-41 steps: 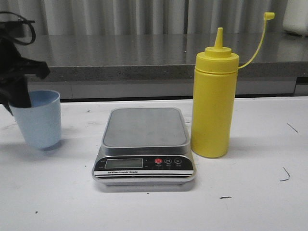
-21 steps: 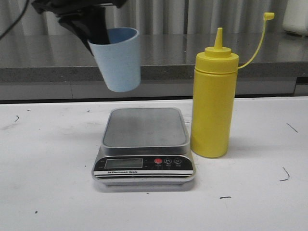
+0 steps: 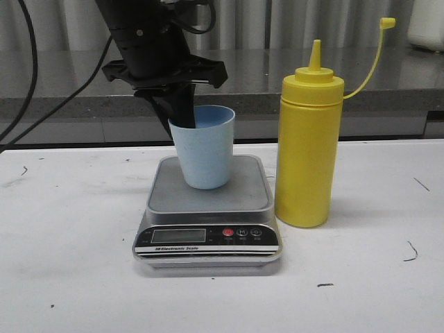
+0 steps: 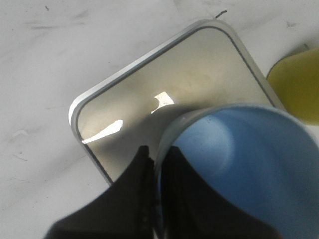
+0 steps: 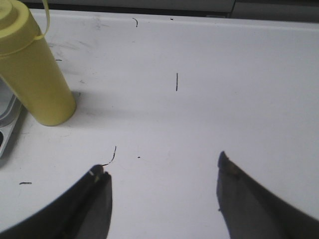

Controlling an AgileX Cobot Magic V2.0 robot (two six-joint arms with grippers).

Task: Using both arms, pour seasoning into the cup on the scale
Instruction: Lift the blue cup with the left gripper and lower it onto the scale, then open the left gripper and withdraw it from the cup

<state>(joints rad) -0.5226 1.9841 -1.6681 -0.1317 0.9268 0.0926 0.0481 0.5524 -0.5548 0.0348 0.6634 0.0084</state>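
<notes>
The base of the pale blue cup rests on the scale's grey platform, so the left gripper should open now, and the cup would stand.
The pale blue cup (image 3: 205, 156) is on the scale's grey platform (image 3: 236, 198), leaning slightly. My left gripper (image 3: 182, 118) comes down from above and is shut on the cup's rim, one finger inside and one outside. The left wrist view shows that grip (image 4: 158, 149) on the cup (image 4: 239, 149) over the scale (image 4: 149, 89). The yellow seasoning bottle (image 3: 309, 152) stands upright just right of the scale, its cap off and hanging on its tether. My right gripper (image 5: 162, 167) is open over bare table, well apart from the bottle (image 5: 35, 74). It is outside the front view.
A dark counter ledge (image 3: 243, 76) runs along the back of the white table. Black cables (image 3: 28, 69) hang at the far left. A white object (image 3: 427, 24) sits on the counter at top right. Small dark pen marks dot the table.
My left gripper has carried the cup from the table's left side, up and to the right, then down onto the scale platform. The bottle has not moved.
</notes>
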